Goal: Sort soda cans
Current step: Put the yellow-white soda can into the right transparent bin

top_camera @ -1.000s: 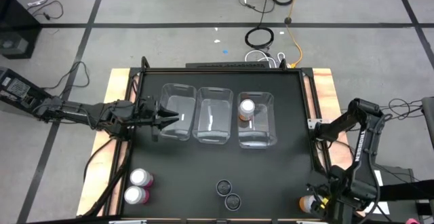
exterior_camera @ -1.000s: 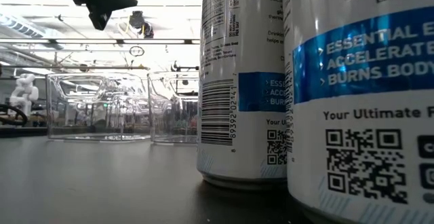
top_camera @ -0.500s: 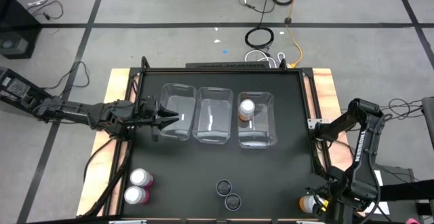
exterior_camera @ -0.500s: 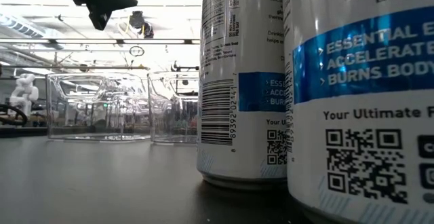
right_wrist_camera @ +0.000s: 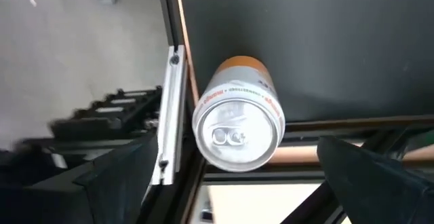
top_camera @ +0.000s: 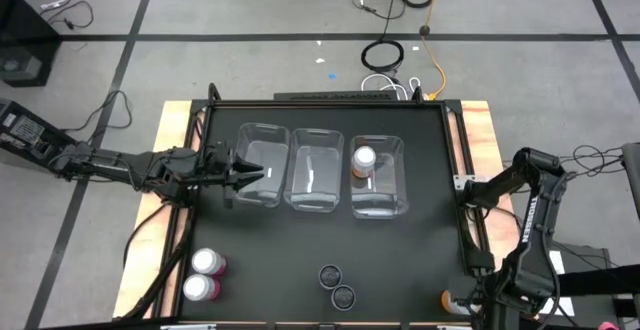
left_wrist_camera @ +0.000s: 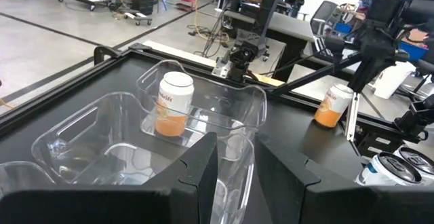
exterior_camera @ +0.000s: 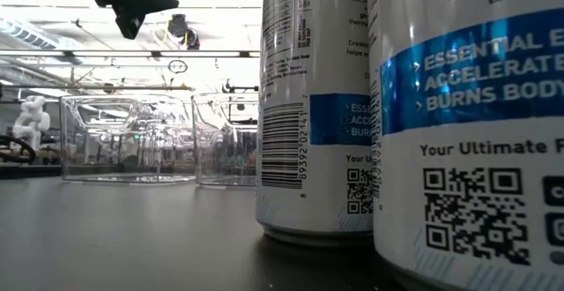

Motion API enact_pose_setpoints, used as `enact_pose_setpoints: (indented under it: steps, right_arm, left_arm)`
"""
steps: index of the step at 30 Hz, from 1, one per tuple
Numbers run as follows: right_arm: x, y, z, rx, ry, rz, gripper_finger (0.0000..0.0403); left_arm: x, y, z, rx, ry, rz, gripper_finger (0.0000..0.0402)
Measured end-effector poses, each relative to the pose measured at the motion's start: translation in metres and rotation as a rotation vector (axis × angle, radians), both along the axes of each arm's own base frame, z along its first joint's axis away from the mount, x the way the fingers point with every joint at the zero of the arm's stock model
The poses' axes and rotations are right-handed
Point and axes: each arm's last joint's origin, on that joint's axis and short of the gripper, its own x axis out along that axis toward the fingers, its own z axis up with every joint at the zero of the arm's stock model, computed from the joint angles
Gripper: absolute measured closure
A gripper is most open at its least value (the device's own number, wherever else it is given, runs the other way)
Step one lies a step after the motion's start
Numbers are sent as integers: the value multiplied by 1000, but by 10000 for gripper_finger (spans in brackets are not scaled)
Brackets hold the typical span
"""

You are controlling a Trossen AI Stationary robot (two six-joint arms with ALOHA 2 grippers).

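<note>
The orange can should go into the bin with its match, so the right gripper will next grab it by its upper body (right_wrist_camera: 245, 90) to sort it there.
An orange can (right_wrist_camera: 237, 125) stands upright at the table's near right corner (top_camera: 448, 299). My right gripper (right_wrist_camera: 237, 148) hangs above it, open, with one finger on either side of the can and clear of it. A second orange can (top_camera: 364, 160) stands in the right clear bin (top_camera: 380, 202). Two pink cans (top_camera: 204, 274) stand near the left front, and two dark-topped cans (top_camera: 337, 285) at the near middle. My left gripper (top_camera: 248, 174) hovers open over the left bin's (top_camera: 262, 140) left wall.
Three clear bins sit in a row mid-table; the middle bin (top_camera: 315, 170) and the left one hold no can. A raised black frame (top_camera: 465, 220) edges the table; its rail (right_wrist_camera: 173, 115) runs right beside the orange can. The two dark-topped cans (exterior_camera: 313, 106) fill the low view's right half.
My right arm has moved a little toward the table's near edge, and it now covers more of the corner orange can in the high view. The left arm and every can have kept still.
</note>
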Motion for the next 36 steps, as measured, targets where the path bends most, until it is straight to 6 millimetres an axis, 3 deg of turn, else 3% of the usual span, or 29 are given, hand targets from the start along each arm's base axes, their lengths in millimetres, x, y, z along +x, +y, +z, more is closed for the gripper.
enact_pose_setpoints:
  steps: [13, 22, 36]
  right_arm:
    - [8, 20, -34, -111, 39, 79, 7]
    - [-5, 33, -50, -166, 66, 52, 7]
    - [-6, 32, -62, -198, 36, -23, 14]
  left_arm:
    - [0, 0, 0, 0, 0, 0, 293]
    - [0, 0, 0, -1, 0, 0, 293]
    - [0, 0, 0, -1, 0, 0, 293]
